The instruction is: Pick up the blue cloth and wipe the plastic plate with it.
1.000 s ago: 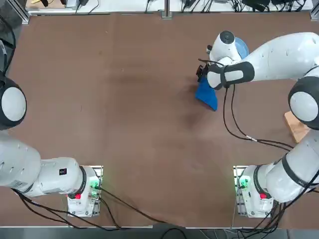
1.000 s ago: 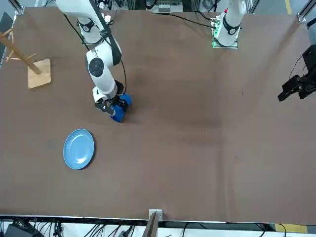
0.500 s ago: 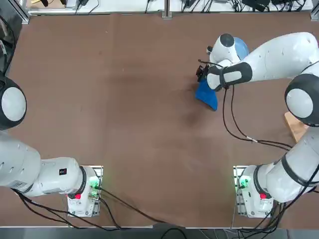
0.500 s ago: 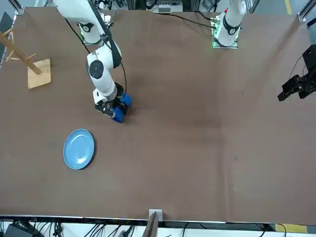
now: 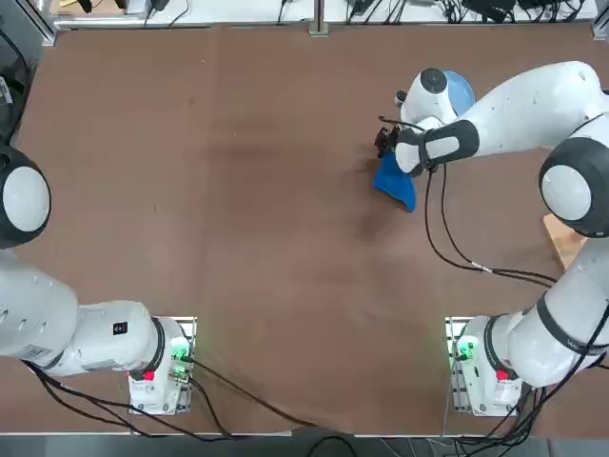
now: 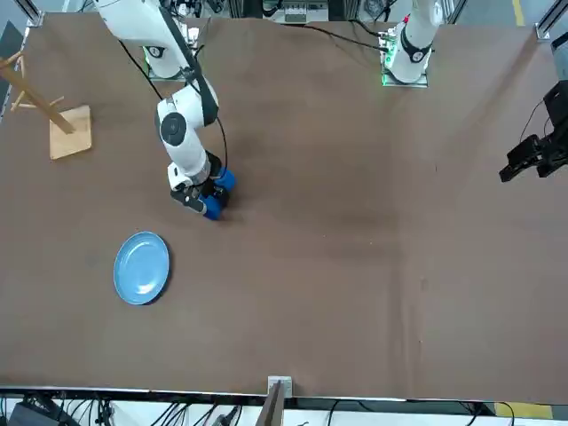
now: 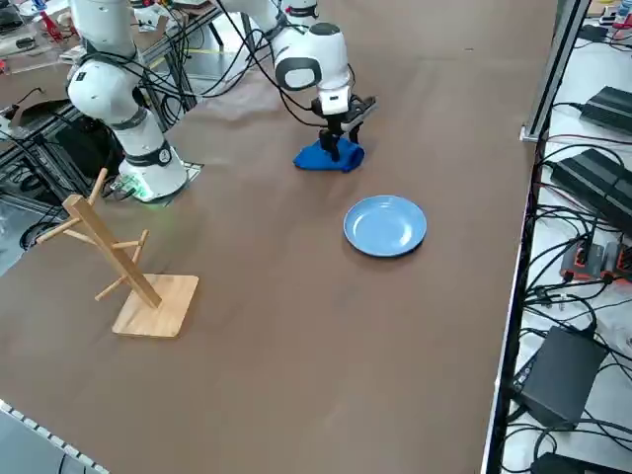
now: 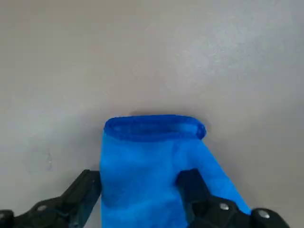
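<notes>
The right gripper grabs the blue cloth by its upper fold (image 8: pixel 142 178) next, to wipe the plastic plate.
The blue cloth (image 5: pixel 397 186) lies folded on the brown table, right of centre, a deep blue wad (image 7: pixel 326 156). My right gripper (image 8: pixel 140 192) is down at the cloth and open. One finger (image 8: pixel 85 190) stands at the cloth's (image 8: pixel 147 156) edge and the other finger (image 8: pixel 190 183) over its fabric, so a fold lies between them. The front view shows the gripper (image 6: pixel 197 197) right at the cloth (image 6: pixel 220 188). The light blue plastic plate (image 6: pixel 142 267) lies flat beyond the cloth. The plate (image 7: pixel 385 225) is bare, and in the top view the plate (image 5: pixel 461 91) is mostly hidden by my arm.
A wooden peg rack (image 7: pixel 123 267) on a square base stands near the table's right edge (image 6: pixel 55 111). Cables and power boxes (image 7: pixel 583 109) lie on the floor beyond the far edge.
My right arm has shifted slightly and the gripper has settled a little closer onto the cloth. Its jaws have stayed open. Cloth and plate have not moved.
</notes>
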Action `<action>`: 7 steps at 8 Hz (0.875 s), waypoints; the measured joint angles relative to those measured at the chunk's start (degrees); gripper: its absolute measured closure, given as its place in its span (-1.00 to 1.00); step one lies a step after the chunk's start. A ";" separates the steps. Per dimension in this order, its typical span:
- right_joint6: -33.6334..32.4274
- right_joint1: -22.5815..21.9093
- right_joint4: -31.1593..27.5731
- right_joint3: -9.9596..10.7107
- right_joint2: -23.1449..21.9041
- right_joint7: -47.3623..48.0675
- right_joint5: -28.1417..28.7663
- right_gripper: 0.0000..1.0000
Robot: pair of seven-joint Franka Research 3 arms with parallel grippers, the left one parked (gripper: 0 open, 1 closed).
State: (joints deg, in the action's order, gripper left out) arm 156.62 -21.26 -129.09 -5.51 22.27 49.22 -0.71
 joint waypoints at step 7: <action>0.10 0.11 0.04 0.23 1.17 0.23 0.00 -0.15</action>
State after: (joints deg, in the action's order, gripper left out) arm 156.72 -21.14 -129.05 -5.28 23.44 49.45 -0.72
